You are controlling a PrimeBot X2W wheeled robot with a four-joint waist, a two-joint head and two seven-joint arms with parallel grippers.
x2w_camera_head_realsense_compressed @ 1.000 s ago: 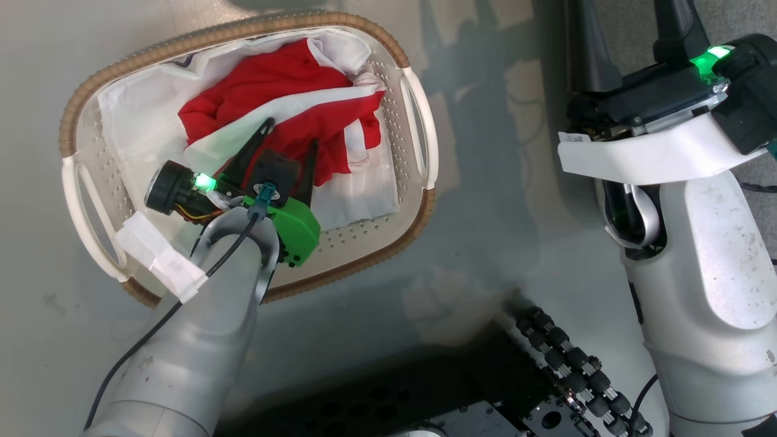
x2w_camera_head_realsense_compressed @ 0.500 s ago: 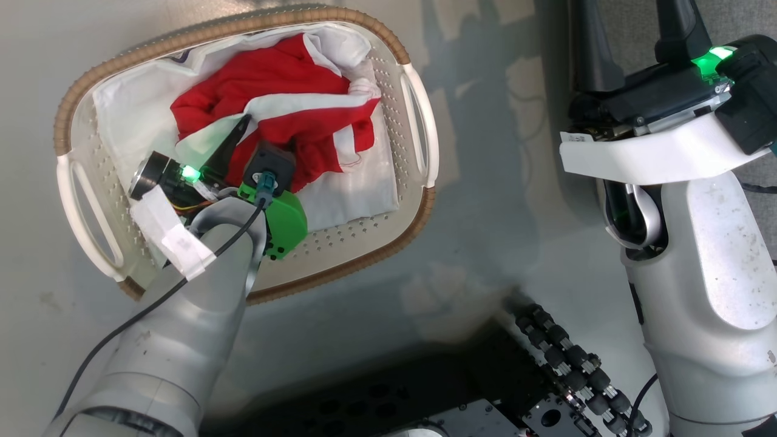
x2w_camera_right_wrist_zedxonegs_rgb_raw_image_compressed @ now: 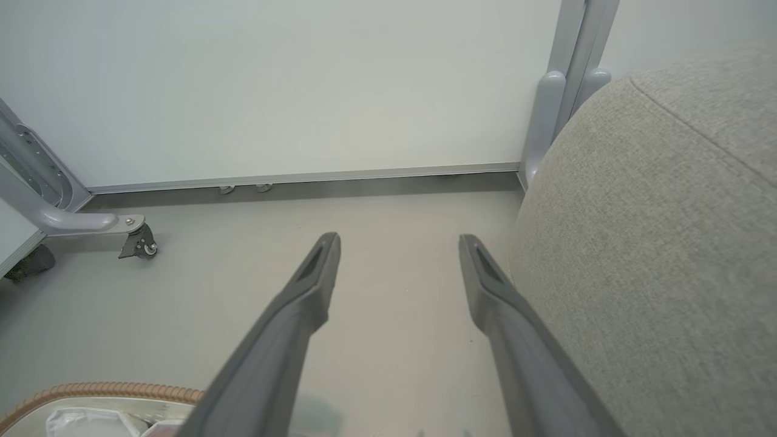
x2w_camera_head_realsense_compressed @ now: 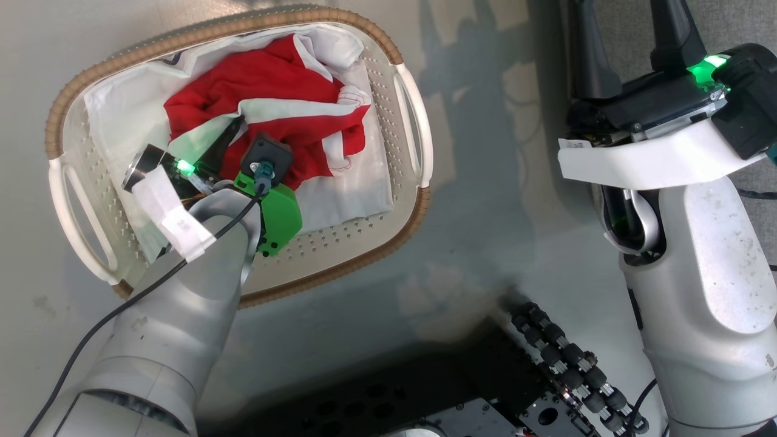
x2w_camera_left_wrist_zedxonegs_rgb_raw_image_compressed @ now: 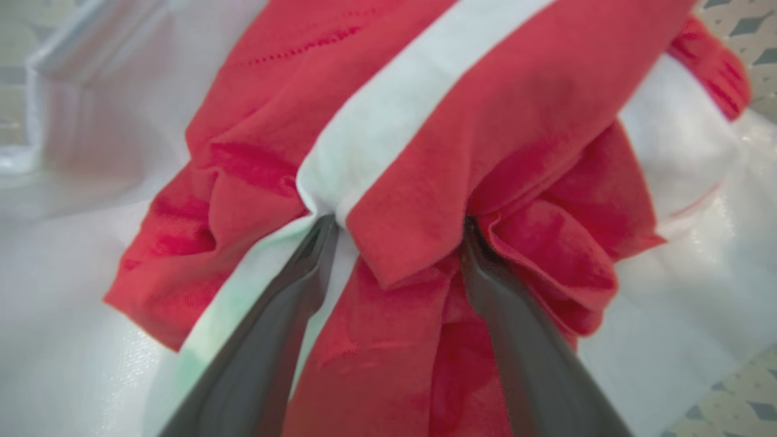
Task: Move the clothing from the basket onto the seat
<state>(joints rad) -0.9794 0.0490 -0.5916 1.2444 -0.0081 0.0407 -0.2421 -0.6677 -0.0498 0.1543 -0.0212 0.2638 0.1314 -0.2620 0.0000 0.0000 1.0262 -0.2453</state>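
Observation:
My left gripper is going to grab the clothing next by its raised fold, which is bunched up while the rest lies loose in the basket.
The clothing [x2w_camera_head_realsense_compressed: 285, 103] is a red heap with broad white stripes, lying in the white perforated basket [x2w_camera_head_realsense_compressed: 182, 39] with its brown woven rim. My left gripper [x2w_camera_head_realsense_compressed: 258, 130] is pushed down into the heap. In the left wrist view its fingers stand wide apart, open, with a fold of the clothing [x2w_camera_left_wrist_zedxonegs_rgb_raw_image_compressed: 485, 121] bunched between them at the left gripper [x2w_camera_left_wrist_zedxonegs_rgb_raw_image_compressed: 397, 221]. My right gripper [x2w_camera_head_realsense_compressed: 628, 12] is raised at the upper right, beside the grey seat [x2w_camera_head_realsense_compressed: 743, 21]. In the right wrist view the right gripper [x2w_camera_right_wrist_zedxonegs_rgb_raw_image_compressed: 399, 240] is open over bare floor, and the seat [x2w_camera_right_wrist_zedxonegs_rgb_raw_image_compressed: 655, 243] bulges at the right.
A white liner sheet [x2w_camera_head_realsense_compressed: 121, 109] lies under the red cloth in the basket. My dark wheeled base [x2w_camera_head_realsense_compressed: 425, 394] is at the bottom. A grey frame leg with a caster [x2w_camera_right_wrist_zedxonegs_rgb_raw_image_compressed: 91, 221] and a pale wall panel [x2w_camera_right_wrist_zedxonegs_rgb_raw_image_compressed: 303, 85] stand beyond the floor.
My left gripper has gone deeper into the red heap and a little to the left, its fingers now sunk into the cloth. The right arm has hardly moved.

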